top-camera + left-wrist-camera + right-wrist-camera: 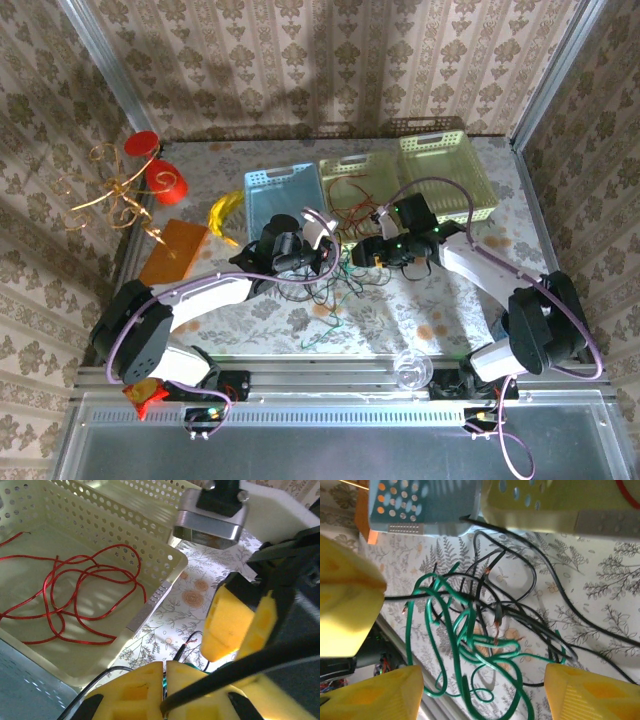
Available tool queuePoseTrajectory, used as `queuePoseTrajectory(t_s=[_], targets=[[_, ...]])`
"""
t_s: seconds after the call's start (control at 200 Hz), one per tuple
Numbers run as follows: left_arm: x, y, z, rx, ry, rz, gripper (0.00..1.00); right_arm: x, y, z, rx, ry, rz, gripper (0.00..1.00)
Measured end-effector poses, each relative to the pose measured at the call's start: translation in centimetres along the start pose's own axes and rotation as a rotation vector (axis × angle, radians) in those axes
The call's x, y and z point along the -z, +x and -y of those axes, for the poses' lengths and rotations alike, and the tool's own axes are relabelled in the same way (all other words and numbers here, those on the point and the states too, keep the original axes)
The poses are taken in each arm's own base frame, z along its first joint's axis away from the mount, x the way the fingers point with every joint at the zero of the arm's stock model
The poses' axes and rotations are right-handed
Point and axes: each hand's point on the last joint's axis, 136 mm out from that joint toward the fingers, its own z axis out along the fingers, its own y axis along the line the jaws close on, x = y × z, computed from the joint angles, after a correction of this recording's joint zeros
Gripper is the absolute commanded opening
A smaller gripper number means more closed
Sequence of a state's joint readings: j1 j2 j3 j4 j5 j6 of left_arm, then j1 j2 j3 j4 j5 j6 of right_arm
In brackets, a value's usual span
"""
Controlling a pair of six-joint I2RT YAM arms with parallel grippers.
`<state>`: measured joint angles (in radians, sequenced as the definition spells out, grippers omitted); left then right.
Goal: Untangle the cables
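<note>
The green cable (451, 630) should be held, so my right gripper should reach it and grab its loop (495, 666). The black cables then stay free to untangle.
A tangle of green and black cables (338, 284) lies on the flowered tablecloth, just in front of the baskets. In the right wrist view the green cable (451, 630) loops over black strands (555, 590) with bare copper ends. My right gripper (482, 700) hangs open over this tangle, with nothing between its fingers (590, 692). My left gripper (165, 682) is shut, a black cable (187, 647) pinched between its yellow pads. The two grippers, left (308, 256) and right (372, 252), nearly touch. A red cable (75, 597) lies loose in a pale yellow basket (150, 605).
Three baskets stand in a row behind the tangle: blue (262, 180), yellow-green (335, 168) holding the red cable, and another yellow-green (470, 185). At the left are an orange block (175, 252), a yellow object (225, 212), a red goblet (165, 180) and a gold wire stand (105, 195). A clear cup (412, 368) stands at the front edge.
</note>
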<state>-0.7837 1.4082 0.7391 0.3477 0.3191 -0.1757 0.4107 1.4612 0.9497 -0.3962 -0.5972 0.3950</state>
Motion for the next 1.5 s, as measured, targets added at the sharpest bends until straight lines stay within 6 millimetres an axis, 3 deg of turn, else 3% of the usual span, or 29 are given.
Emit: queuePoseTrajectory(t_s=[0.265,0.31,0.4,0.46,0.615,0.755,1.01,1.2,1.38,1.5], targets=[[0.2,-0.3,0.3,-0.002,0.011,0.008,0.0,-0.5,-1.0,0.1,0.082,0.093,0.012,0.61],[0.2,-0.3,0.3,-0.002,0.014,0.006,0.0,-0.8,-1.0,0.1,0.097,0.107,0.005,0.52],[0.2,-0.2,0.4,-0.001,0.018,0.005,0.0,-1.3,-0.7,0.2,0.122,0.13,-0.009,0.23],[0.2,-0.2,0.4,0.0,0.018,0.004,0.0,-1.4,-0.5,0.3,0.13,0.143,-0.013,0.1],[0.2,-0.2,0.4,0.004,0.018,0.002,0.0,-1.3,0.0,1.0,0.122,0.168,-0.012,0.03],[0.9,-0.6,0.8,0.004,0.024,0.009,0.0,-1.2,2.1,2.7,0.074,0.199,-0.035,0.0],[4.6,-4.7,3.2,-0.023,0.073,0.089,0.0,-1.2,5.2,7.1,-0.095,0.291,-0.072,0.0],[8.6,-10.6,4.5,-0.059,0.099,0.219,0.0,-1.4,5.3,8.9,-0.179,0.333,-0.074,0.0],[13.0,-16.5,2.8,-0.073,0.021,0.359,0.0,-1.3,5.2,9.9,-0.223,0.342,-0.057,0.0],[13.7,-16.9,-0.3,-0.046,-0.099,0.355,0.0,-1.3,4.7,9.8,-0.221,0.331,-0.038,0.0]])
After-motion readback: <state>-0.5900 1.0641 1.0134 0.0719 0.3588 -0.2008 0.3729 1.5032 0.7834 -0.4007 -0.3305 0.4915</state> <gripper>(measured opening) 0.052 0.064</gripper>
